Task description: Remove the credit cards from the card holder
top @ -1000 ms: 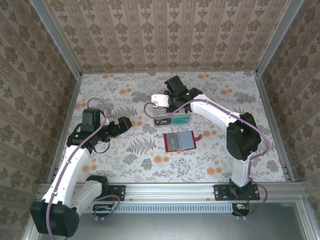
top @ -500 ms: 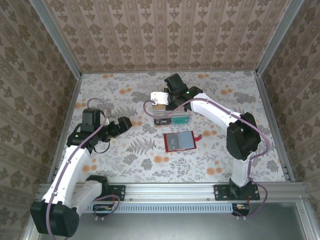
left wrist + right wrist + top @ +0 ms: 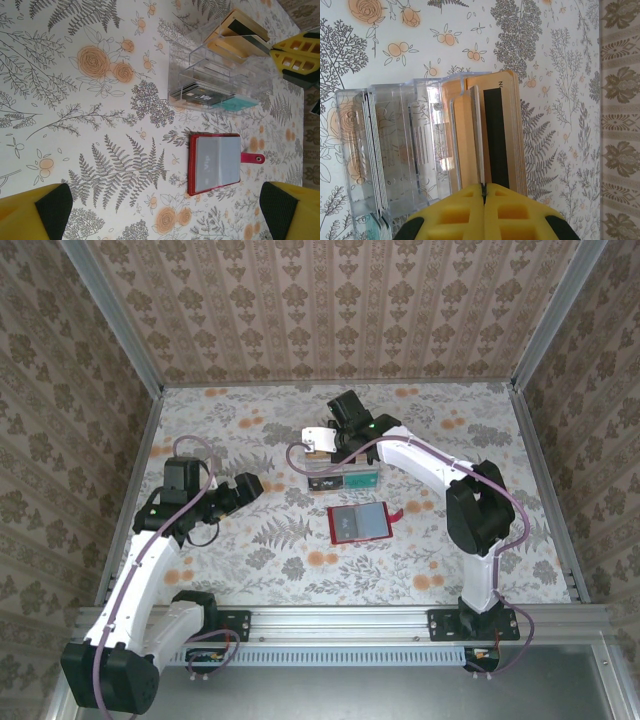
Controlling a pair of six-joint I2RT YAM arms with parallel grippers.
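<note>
My right gripper opens now, since the pale-edged tan credit card stands edge-on in the end section beside the other tan cards and would stay there.
The card holder lies open on the table, red with a grey-blue inside and its tab pointing right. A card marked VIP sits under its sleeve. My right gripper is shut on a pale-edged tan credit card. In the right wrist view the gripper holds that card edge-on, in the end compartment of a clear tray, next to other tan cards with a dark stripe. My left gripper hangs open left of the holder, nothing between its fingers.
The clear compartment tray stands just behind the card holder and holds dark and teal cards at its near end. Patterned walls close the table at the back and sides. Bare floral tabletop lies between the left arm and the holder.
The right gripper and its pale-edged tan card have edged slightly toward the back, and the right elbow has shifted a little. The left arm has not moved.
</note>
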